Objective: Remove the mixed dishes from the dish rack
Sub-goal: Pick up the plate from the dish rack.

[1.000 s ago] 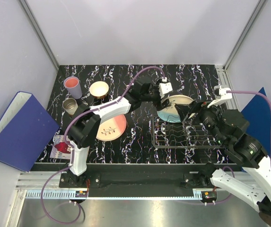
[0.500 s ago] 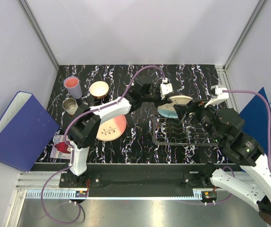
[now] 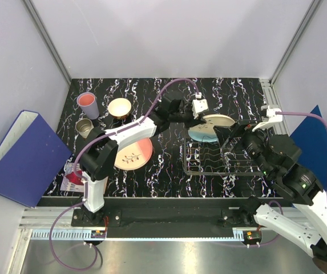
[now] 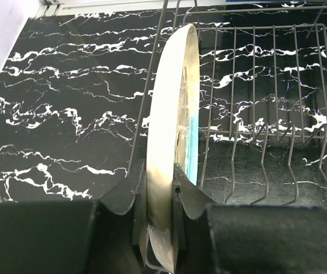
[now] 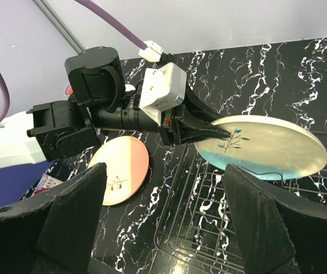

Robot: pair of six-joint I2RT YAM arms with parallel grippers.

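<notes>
The cream plate would come up off the rack [image 3: 223,162] if I lifted my left gripper now, because both its fingers hold the plate's rim between them.
The half light-blue cream plate [image 3: 213,127] leans at the far left corner of the wire dish rack [image 3: 223,162]. My left gripper [image 3: 199,118] is shut on its rim. In the left wrist view the plate [image 4: 173,114] stands edge-on between the pads [image 4: 177,197], with the rack [image 4: 266,85] to its right. From the right wrist, the plate [image 5: 266,145] shows its sprig mark, and the left gripper [image 5: 209,132] pinches its left edge. My right gripper [image 5: 166,228] hangs open over the rack [image 5: 209,234], holding nothing. The half pink plate [image 3: 134,153] lies flat on the table left of the rack.
At the back left stand a lilac tumbler [image 3: 88,104], a brown-cream cup [image 3: 119,107] and a grey cup [image 3: 84,128]. A printed card with a red picture lies at the front left. Blue binders lean at the left [image 3: 20,157] and right [image 3: 311,142] edges.
My left gripper has shut on the blue plate's rim, and the plate still stands nearly upright. The right arm has shifted slightly, its gripper still open.
</notes>
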